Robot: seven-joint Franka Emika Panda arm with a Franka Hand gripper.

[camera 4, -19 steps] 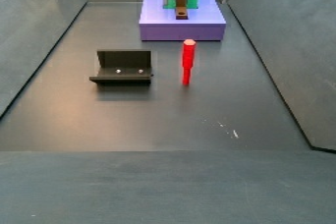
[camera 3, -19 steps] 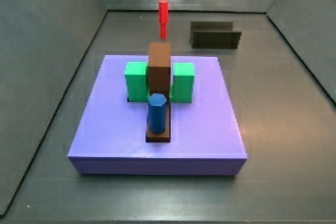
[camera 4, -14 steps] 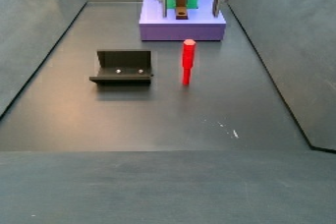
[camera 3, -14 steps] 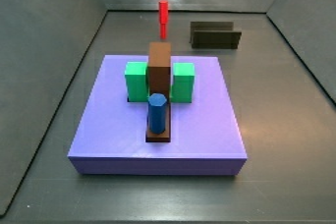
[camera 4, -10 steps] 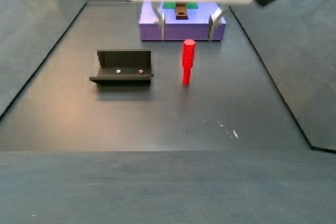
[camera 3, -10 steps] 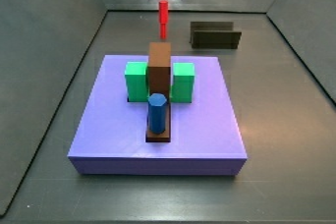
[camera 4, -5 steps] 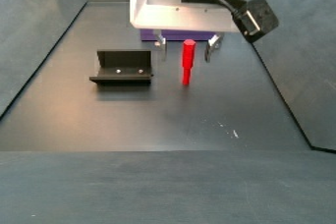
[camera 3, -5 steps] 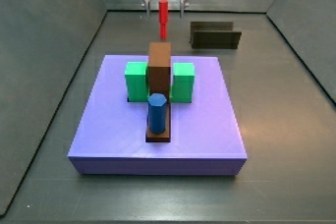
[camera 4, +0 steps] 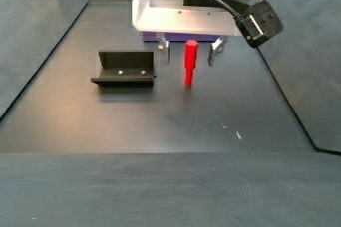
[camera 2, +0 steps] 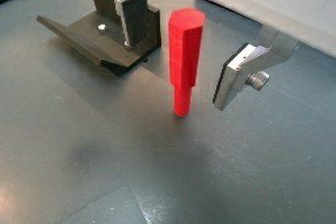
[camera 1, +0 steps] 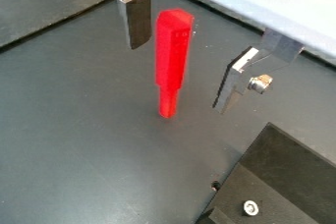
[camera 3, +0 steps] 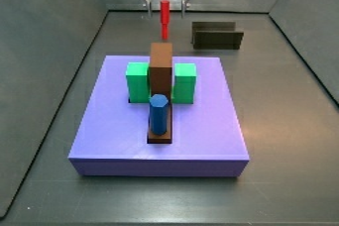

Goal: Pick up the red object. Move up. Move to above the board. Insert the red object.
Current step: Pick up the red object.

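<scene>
Next, my gripper grabs the red object by its thicker upper body [camera 3: 165, 12] to insert it into the board.
The red object [camera 1: 171, 59] is a thin bright-red peg standing upright on the dark floor; it shows in both wrist views [camera 2: 184, 59] and both side views [camera 3: 165, 18] [camera 4: 192, 64]. My gripper [camera 1: 187, 57] is open and straddles the peg, one finger [camera 1: 134, 22] on each side with a gap to it; it also shows in the other wrist view [camera 2: 183, 56]. The gripper body [camera 4: 188, 12] hangs just above the peg. The board [camera 3: 162, 84] is a narrow brown plank on the lavender slab [camera 3: 199, 131], with a blue cylinder [camera 3: 159, 113] standing in it.
Two green blocks [camera 3: 138, 81] flank the board on the slab. The dark fixture [camera 4: 124, 68] stands on the floor beside the peg and shows in both wrist views [camera 2: 92, 41] [camera 1: 282, 184]. Grey walls enclose the floor.
The gripper has come down from above and out of view until its open fingers stand on either side of the red peg. The peg has not moved.
</scene>
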